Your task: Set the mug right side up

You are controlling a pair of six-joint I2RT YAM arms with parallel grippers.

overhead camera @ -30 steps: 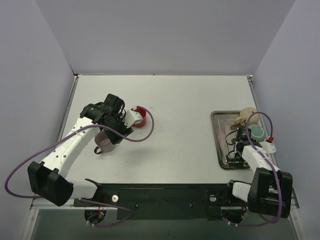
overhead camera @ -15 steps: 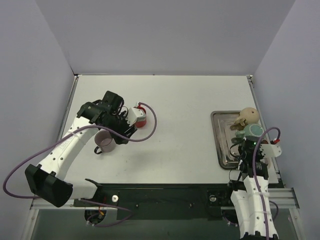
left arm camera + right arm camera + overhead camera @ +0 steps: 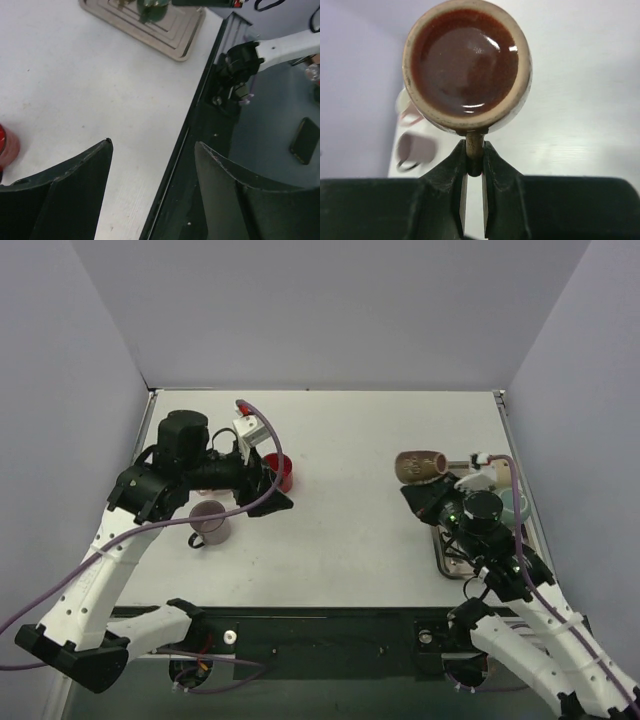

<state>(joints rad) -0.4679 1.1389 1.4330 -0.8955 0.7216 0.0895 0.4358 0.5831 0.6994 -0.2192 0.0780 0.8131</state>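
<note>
I will next grab the reddish-brown mug by its rim with my left gripper from the mug's opening side, so its base stays free to set upright.
A reddish-brown mug (image 3: 418, 466) with a tan ring around its base hangs on its side in the air, left of the metal tray (image 3: 441, 548). My right gripper (image 3: 431, 487) is shut on its handle. In the right wrist view the mug's base (image 3: 467, 65) faces the camera and the fingers (image 3: 451, 167) pinch the handle (image 3: 474, 142) below it; the gripper (image 3: 474, 150) is closed around the handle. My left gripper (image 3: 277, 502) is open and empty, raised above the table next to a red mug (image 3: 281, 472). In the left wrist view the gripper (image 3: 152, 145) has its jaws wide apart with nothing between them.
A mauve mug (image 3: 210, 523) stands upright on the table's left, also seen blurred in the right wrist view (image 3: 417, 148). A teal mug (image 3: 516, 506) sits in the tray. The tray (image 3: 165, 35) and the table's front edge (image 3: 187, 135) show in the left wrist view.
My right gripper has lifted the reddish-brown mug out of the tray and carried it left over the table. My left arm has risen and tilted its gripper toward the right, still beside the red mug.
</note>
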